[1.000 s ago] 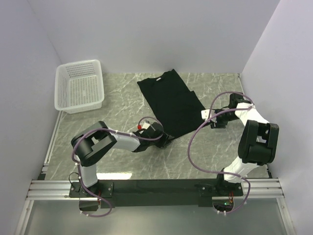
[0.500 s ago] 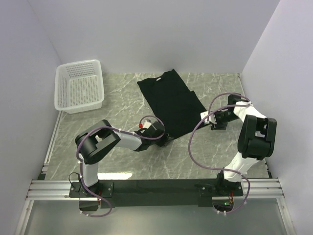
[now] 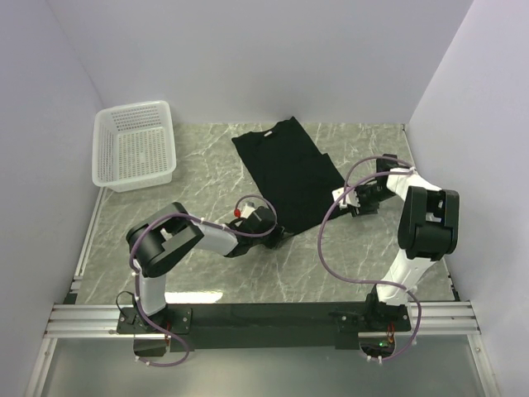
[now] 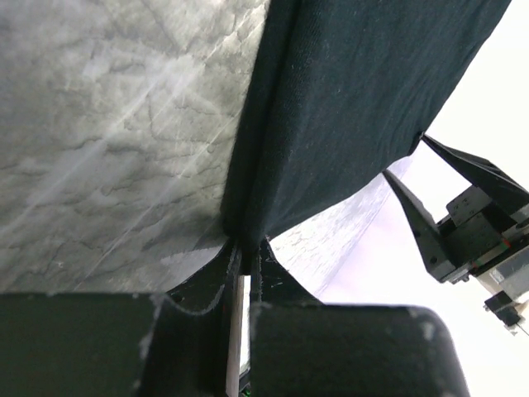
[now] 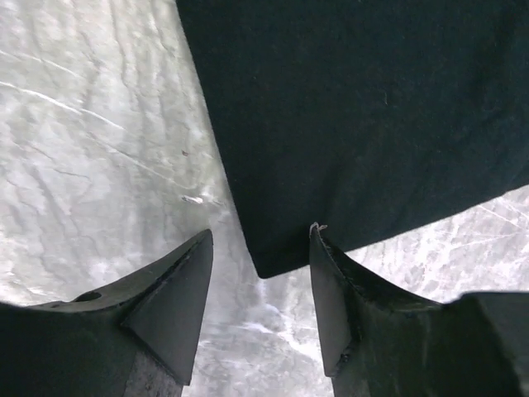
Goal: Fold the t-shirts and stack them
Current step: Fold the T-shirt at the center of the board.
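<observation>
The hem corner lies between the open fingers of my right gripper, so it is time to close: that would catch the t-shirt.
One black t-shirt [image 3: 289,169] lies flat on the marble table, folded lengthwise, its collar toward the back wall. My left gripper [image 3: 279,233] sits low at the shirt's near corner and is shut on the hem, the fabric [image 4: 355,107] pinched between the jaws of the left gripper [image 4: 245,244]. My right gripper [image 3: 343,197] is at the shirt's right-hand corner. In the right wrist view the right gripper [image 5: 260,231] is open, and the corner of the t-shirt [image 5: 355,107] lies between the fingertips with one finger [image 5: 326,273] at its edge.
A white mesh basket [image 3: 132,108] stands at the back left of the table. The right arm [image 4: 471,231] shows past the shirt in the left wrist view. Side walls close in on both sides, and purple cables loop off both arms.
The left gripper has shut on the shirt's near corner. The right gripper has slid left, toward the shirt's right corner.
</observation>
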Robot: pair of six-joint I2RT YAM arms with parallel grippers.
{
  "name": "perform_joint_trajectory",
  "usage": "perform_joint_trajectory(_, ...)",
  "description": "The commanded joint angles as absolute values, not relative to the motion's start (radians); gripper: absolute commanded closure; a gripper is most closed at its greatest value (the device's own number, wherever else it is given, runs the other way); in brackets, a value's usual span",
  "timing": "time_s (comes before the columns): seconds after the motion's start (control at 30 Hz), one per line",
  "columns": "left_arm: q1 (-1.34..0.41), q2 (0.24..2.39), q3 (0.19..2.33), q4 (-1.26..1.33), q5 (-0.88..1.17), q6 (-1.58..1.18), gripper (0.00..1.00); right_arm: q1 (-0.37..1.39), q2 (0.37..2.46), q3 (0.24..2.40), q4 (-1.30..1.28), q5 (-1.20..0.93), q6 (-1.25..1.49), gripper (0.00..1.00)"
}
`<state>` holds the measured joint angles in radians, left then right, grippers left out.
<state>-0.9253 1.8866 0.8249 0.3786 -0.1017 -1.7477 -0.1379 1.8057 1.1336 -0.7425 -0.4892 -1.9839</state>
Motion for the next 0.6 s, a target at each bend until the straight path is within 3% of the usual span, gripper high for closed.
perform_joint_trajectory(0.0, -0.925, 1.856, 0.801, 0.336, -0.083, -1.712, 0.99, -0.123, 1.828, 1.157, -0.698, -0.457, -2.017, 0.43)
perform_joint_trajectory(0.1, -0.927, 1.856, 0.799, 0.348, -0.071, -1.712, 0.99, -0.106, 1.841, 1.157, -0.698, -0.451, -2.013, 0.51)
perform_joint_trajectory(0.33, -0.927, 1.829, 0.775, 0.376, -0.051, -1.709, 0.99, -0.089, 1.818, 1.123, -0.692, -0.456, -1.99, 0.91)
perform_joint_trajectory(0.43, -0.93, 1.806, 0.758, 0.385, -0.038, -1.703, 1.0, -0.098, 1.784, 1.112, -0.699, -0.478, -1.965, 1.0)
perform_joint_trajectory(0.57, -0.945, 1.758, 0.736, 0.379, -0.017, -1.69, 0.99, -0.118, 1.698, 1.082, -0.762, -0.506, -1.953, 1.0)
